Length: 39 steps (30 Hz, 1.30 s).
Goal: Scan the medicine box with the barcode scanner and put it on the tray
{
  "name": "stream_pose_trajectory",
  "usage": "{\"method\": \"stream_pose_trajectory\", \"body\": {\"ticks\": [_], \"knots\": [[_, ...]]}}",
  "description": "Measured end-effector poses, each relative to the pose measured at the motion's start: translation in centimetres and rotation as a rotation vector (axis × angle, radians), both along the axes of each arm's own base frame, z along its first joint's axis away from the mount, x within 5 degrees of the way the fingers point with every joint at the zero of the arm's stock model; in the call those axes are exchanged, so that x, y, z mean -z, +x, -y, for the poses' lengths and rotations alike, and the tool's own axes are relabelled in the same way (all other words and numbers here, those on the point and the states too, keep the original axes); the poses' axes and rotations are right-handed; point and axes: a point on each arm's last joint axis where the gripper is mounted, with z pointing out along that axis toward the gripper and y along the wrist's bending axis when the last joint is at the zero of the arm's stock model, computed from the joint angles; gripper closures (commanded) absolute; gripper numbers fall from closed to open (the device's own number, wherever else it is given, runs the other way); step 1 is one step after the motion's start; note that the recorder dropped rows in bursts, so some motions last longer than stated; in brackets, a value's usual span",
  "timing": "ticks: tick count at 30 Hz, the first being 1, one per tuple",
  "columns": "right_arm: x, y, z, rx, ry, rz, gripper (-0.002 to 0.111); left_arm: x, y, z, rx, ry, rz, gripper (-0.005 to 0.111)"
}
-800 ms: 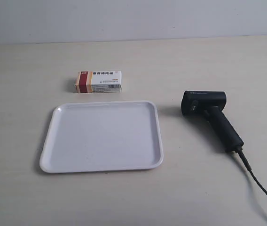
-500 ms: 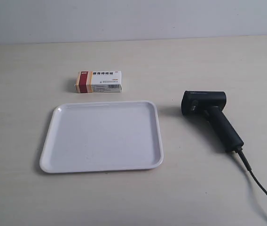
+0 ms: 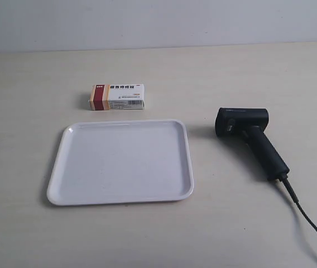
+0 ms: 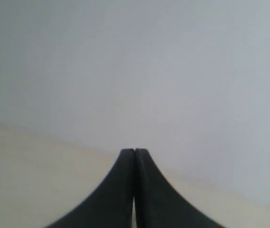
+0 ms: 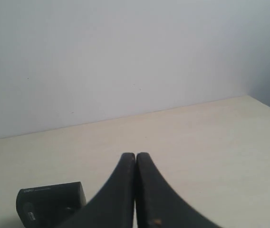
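I will reach for the medicine box with my left gripper and grab its red-banded end [image 3: 99,97], so its barcode stays free for the barcode scanner [image 3: 248,137].
In the exterior view the medicine box [image 3: 118,96] lies flat on the table just behind the white tray [image 3: 63,167], with its red and orange bands at the view's left end. The black barcode scanner [image 3: 248,137] lies on its side to the right of the tray, its cable [image 3: 309,223] trailing to the lower right corner. No arm shows in the exterior view. My left gripper [image 4: 134,151] is shut with nothing in it, facing the wall and table edge. My right gripper [image 5: 135,155] is shut and empty too; the scanner's head [image 5: 49,204] sits well ahead of it.
The tray holds nothing. A pale wall [image 3: 158,22] rises behind the light wooden table [image 3: 248,72]. In the right wrist view the table's edge meets a darker corner [image 5: 268,95] to one side.
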Motion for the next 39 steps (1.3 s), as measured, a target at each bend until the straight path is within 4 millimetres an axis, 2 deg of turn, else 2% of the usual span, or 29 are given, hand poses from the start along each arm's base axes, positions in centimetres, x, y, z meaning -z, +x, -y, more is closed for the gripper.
{"method": "stream_pose_trajectory", "body": {"ticks": [2,5,8,10,13,15,19,22,24,25,26,27,29,32,34,35,39], "knots": [[0.0,0.0,-0.1,-0.003,0.039,-0.002,0.108,-1.2,-0.2,-0.3,-0.018,-0.071,0.133,0.107],[-0.1,0.0,-0.1,-0.008,0.102,0.000,0.108,-2.9,-0.6,-0.8,-0.066,-0.078,0.292,0.107],[-0.3,0.0,-0.2,-0.010,0.140,0.019,0.108,-4.4,0.6,-1.0,-0.124,-0.007,0.259,0.107],[-0.3,0.0,-0.2,-0.011,0.159,0.025,0.108,-5.1,2.7,-1.0,-0.143,0.030,0.157,0.107],[-0.4,0.0,-0.2,-0.011,0.169,0.028,0.108,-5.7,7.3,-0.5,-0.128,0.081,-0.029,0.107],[-0.4,0.0,-0.2,-0.011,0.173,0.028,0.108,-5.7,11.6,0.3,-0.074,0.127,-0.194,0.107],[-0.4,0.0,-0.2,-0.011,0.177,0.029,0.108,-3.4,20.7,2.8,0.088,0.296,-0.597,0.107],[-0.4,0.0,-0.2,-0.011,0.177,0.029,0.108,-1.1,26.3,5.8,0.241,0.522,-0.900,0.107],[-0.4,0.0,-0.2,-0.011,0.177,0.029,0.108,0.0,28.8,8.0,0.403,0.686,-1.010,0.107],[-0.4,0.0,-0.2,-0.011,0.177,0.031,0.108,0.9,30.7,10.8,0.687,0.818,-1.048,0.107],[-0.4,0.0,-0.2,-0.011,0.177,0.031,0.108,1.2,31.1,12.1,0.832,0.816,-1.042,0.107],[-0.4,0.0,-0.2,-0.011,0.177,0.031,0.108,1.8,32.5,14.5,1.102,0.835,-0.923,0.107],[-0.4,0.0,-0.2,-0.011,0.178,0.033,0.108,2.6,34.4,16.6,1.228,0.824,-0.765,0.095],[-0.4,0.0,-0.2,-0.011,0.178,0.035,0.108,4.4,36.6,17.1,1.140,0.868,-0.684,0.036],[-0.4,0.0,-0.2,-0.011,0.178,0.035,0.108,6.3,37.5,17.0,1.105,0.917,-0.672,0.008],[-0.4,0.0,-0.2,-0.011,0.178,0.035,0.108,7.3,37.6,16.9,1.121,0.950,-0.665,0.001],[-0.4,0.0,-0.2,-0.011,0.178,0.035,0.108,10.0,38.1,17.0,1.139,1.043,-0.625,0.002]]}}
